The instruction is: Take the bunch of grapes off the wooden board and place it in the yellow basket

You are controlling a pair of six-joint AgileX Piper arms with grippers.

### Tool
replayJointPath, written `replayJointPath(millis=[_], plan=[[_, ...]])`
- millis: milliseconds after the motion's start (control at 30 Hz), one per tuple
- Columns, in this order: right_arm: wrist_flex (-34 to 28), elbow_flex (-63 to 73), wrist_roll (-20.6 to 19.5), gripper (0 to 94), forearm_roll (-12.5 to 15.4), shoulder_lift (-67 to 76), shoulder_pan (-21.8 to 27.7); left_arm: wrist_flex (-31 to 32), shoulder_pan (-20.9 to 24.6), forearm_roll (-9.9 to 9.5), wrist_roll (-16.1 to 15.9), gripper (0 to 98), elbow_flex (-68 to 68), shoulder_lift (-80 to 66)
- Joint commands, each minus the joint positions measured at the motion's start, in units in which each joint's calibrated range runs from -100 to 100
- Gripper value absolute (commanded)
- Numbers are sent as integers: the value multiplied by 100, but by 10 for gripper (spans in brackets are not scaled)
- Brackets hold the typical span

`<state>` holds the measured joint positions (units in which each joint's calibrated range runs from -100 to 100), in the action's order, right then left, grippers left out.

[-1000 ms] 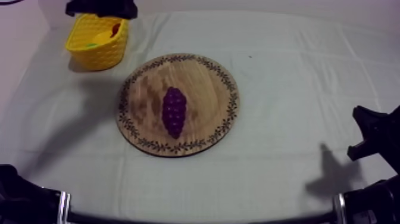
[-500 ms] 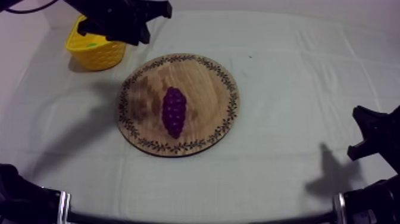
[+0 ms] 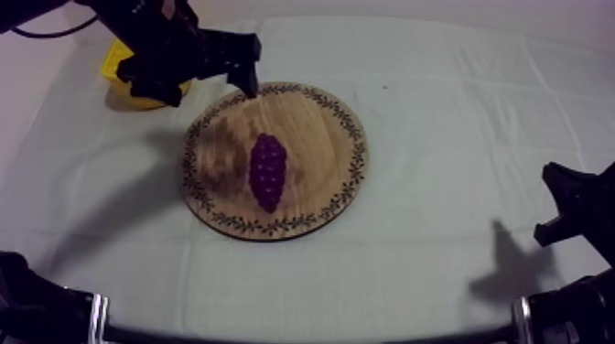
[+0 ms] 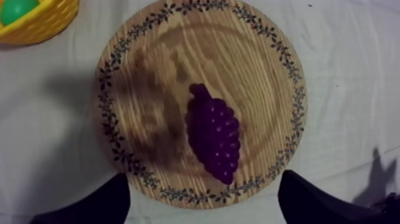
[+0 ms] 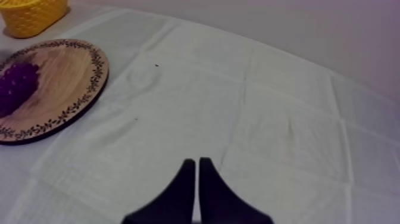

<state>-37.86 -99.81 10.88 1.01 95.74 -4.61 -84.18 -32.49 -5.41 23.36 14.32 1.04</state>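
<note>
My left gripper is going to take the bunch of grapes next by its plump berry body (image 3: pixel 267 171), to put the bunch into the yellow basket (image 3: pixel 113 64).
The purple bunch of grapes (image 3: pixel 267 171) lies lengthwise in the middle of the round wooden board (image 3: pixel 316 123). My left gripper (image 3: pixel 197 87) hangs over the board's far left rim, in front of the yellow basket (image 3: pixel 113 64), which the arm mostly hides. In the left wrist view its two black fingers (image 4: pixel 89 205) stand wide apart, open, with the grapes (image 4: pixel 214 134) beyond them and untouched. My right gripper (image 5: pixel 196 173) is shut into a narrow wedge over bare cloth, far from the board (image 5: pixel 65 71).
The basket (image 4: pixel 41 24) sits at the table's far left and holds something green (image 4: pixel 18 9). My right arm (image 3: pixel 572 210) rests low at the right edge. Creased cloth stretches between the board and the right arm.
My left arm has swung from behind the basket out over it to the board's far left rim. Its fingers have spread apart. The grapes and the right arm have not moved.
</note>
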Motion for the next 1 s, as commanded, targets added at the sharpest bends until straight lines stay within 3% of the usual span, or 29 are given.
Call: replayJointPath(millis=[0, 967], plan=[[4, 3, 3, 4, -1, 1, 2, 3, -24, 5, 35, 959, 52, 86], [4, 3, 3, 4, -1, 1, 2, 475, -64, 252, 575, 957, -696, 2789]])
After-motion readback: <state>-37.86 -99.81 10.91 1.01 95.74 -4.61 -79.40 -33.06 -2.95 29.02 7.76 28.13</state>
